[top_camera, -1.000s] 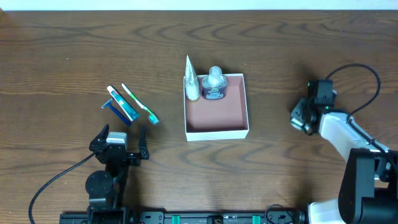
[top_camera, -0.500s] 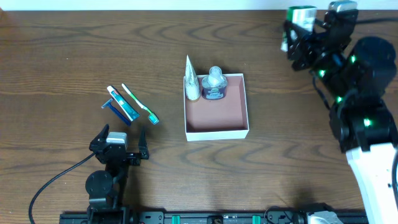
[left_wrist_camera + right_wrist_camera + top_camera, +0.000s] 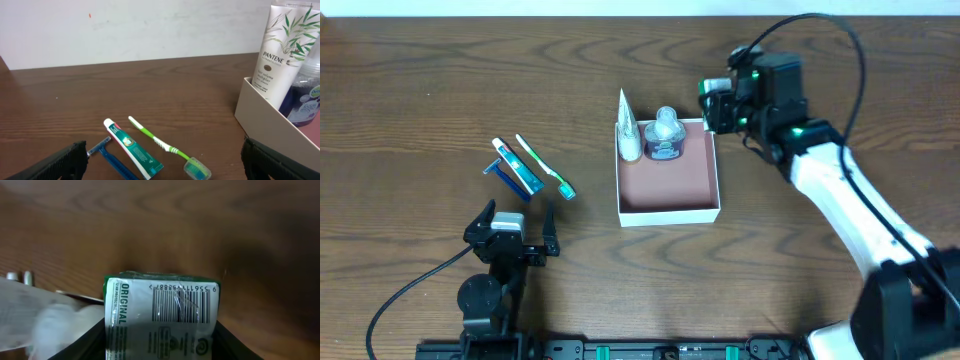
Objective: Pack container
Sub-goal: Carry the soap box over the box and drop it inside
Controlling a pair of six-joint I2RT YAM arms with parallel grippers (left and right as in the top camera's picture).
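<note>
My right gripper should keep holding the soap box and first move it about 6 cm down and about 3 cm to the left, until it is over the container. It hangs past the container's far corner and would end outside if released now.
The container is a square shallow box with white walls and a pinkish-brown inside, at the table's middle. A white tube and a small purple bottle stand in its far part. My right gripper is shut on a green-and-white soap box and hovers just beyond the container's far right corner. My left gripper is open and empty near the table's front left. A toothpaste tube, a blue razor and a green toothbrush lie on the table before it.
The container's near wall shows at the right of the left wrist view, with the tube standing in it. The three loose toiletries lie left of the container. A black cable runs at the front left.
My right arm swung from the table's right side up to the far right, then came leftward and now holds the soap box by the container's far right corner. The left arm has not moved.
</note>
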